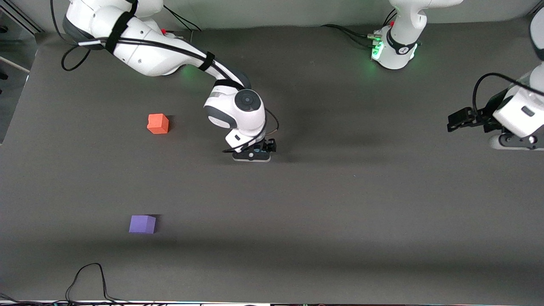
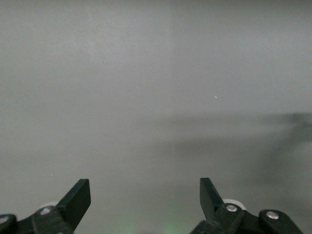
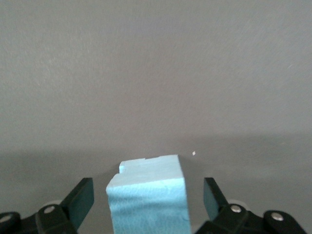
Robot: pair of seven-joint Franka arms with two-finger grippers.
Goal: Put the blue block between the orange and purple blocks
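The blue block (image 3: 148,200) needs to go between the orange and purple blocks, so my right gripper should grab it by its opposite sides next.
The blue block (image 3: 148,200) is a light sky-blue cube on the dark table. It sits between the fingers of my right gripper (image 3: 147,185), with a gap on each side, so the gripper is open around it. In the front view the right gripper (image 1: 253,154) is low over the table's middle and hides the blue block. The orange block (image 1: 158,123) lies toward the right arm's end. The purple block (image 1: 143,224) lies nearer to the front camera than the orange one. My left gripper (image 1: 457,121) waits open and empty at the left arm's end, and also shows in the left wrist view (image 2: 144,183).
The grey table (image 1: 340,204) carries only the three cubes. A black cable (image 1: 89,276) loops at the table's front edge toward the right arm's end. The arm bases (image 1: 397,46) stand along the table's edge farthest from the front camera.
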